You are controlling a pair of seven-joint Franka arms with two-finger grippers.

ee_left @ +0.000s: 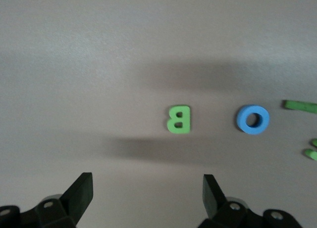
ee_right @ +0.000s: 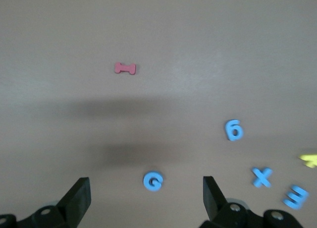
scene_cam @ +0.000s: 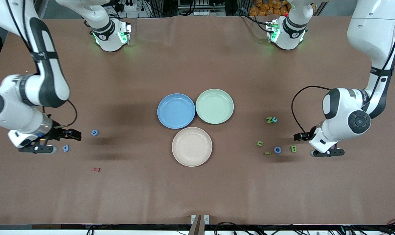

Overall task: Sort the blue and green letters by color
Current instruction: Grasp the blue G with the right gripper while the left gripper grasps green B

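The right gripper grabs the blue G by its rounded outer curve [scene_cam: 94,133] next, to sort the blue letters onto the blue plate [scene_cam: 176,111].
Toward the left arm's end lie a green B [scene_cam: 293,148] [ee_left: 178,119], a blue O [scene_cam: 277,149] [ee_left: 253,119], a green bar [scene_cam: 267,153], a green u [scene_cam: 260,143], and a green Z [scene_cam: 269,120] touching a blue c [scene_cam: 275,119]. Toward the right arm's end lie a blue G [scene_cam: 94,132] [ee_right: 153,181] and a blue 6 [scene_cam: 66,148] [ee_right: 234,130]. A blue X [ee_right: 261,177] and a blue 3 [ee_right: 295,197] show only in the right wrist view. My left gripper [scene_cam: 302,136] [ee_left: 147,181] hangs open and empty beside the B. My right gripper [scene_cam: 70,133] [ee_right: 145,180] hangs open and empty beside the G.
Three empty plates sit mid-table: blue [scene_cam: 176,111], green [scene_cam: 214,106] and beige [scene_cam: 192,146], the beige nearest the front camera. A dark red letter [scene_cam: 96,169] [ee_right: 125,68] lies nearer the front camera than the G. A yellow letter [ee_right: 309,160] shows beside the X.
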